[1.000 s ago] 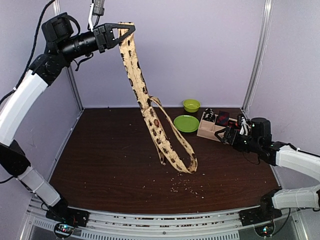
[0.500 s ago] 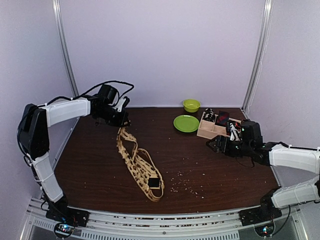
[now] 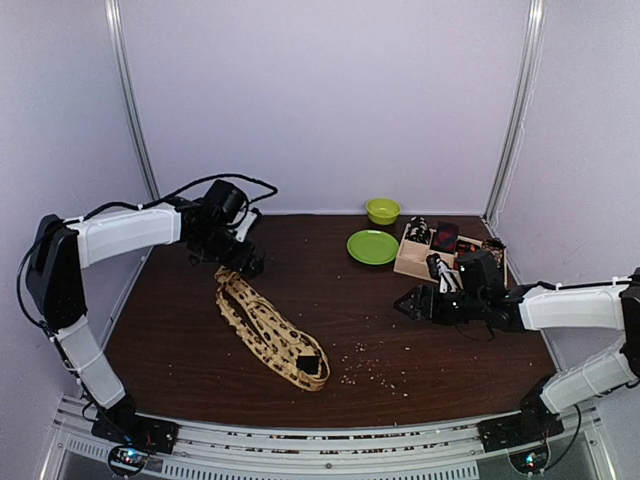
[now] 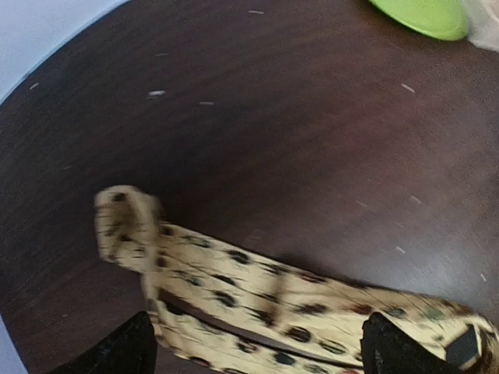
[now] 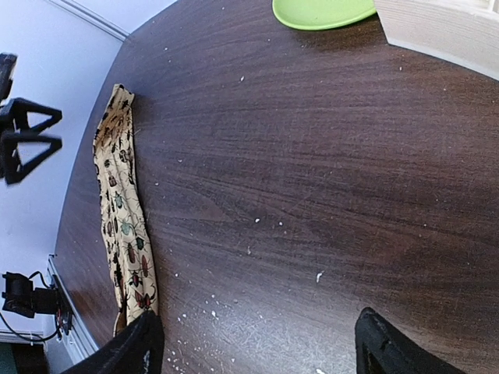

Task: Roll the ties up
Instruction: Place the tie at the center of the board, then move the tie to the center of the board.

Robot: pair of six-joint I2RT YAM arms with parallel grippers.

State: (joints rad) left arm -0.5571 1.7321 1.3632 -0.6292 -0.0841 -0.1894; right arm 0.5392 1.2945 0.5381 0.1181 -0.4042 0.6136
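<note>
My left gripper should next grab the tan spotted tie by one loose part of its fold (image 3: 259,308) (image 4: 261,308) and leave the tie's dark-patched end free. Then it can spread the tie for rolling.
The long tan spotted tie (image 3: 265,330) lies loosely folded on the dark table, running from back left to front middle; it also shows along the left of the right wrist view as the tie (image 5: 121,210). My left gripper (image 3: 244,263) hovers over its far end, open. In the left wrist view the tie (image 4: 257,292) lies under the spread left gripper (image 4: 253,352), not pinched. My right gripper (image 3: 405,304) hangs low over bare table right of centre, open and empty, as the right gripper (image 5: 257,351) shows. Small rolled ties (image 3: 430,235) sit in the wooden tray.
The wooden compartment tray (image 3: 412,262) stands at the back right, with a green plate (image 3: 372,246) and a green bowl (image 3: 382,210) beside it. Pale crumbs (image 3: 375,375) dot the table front. Purple walls and metal posts close the left, back and right sides.
The left arm came down from high up, laid the tan tie on the table and opened its jaws. The right arm slid left from the tray towards the middle.
</note>
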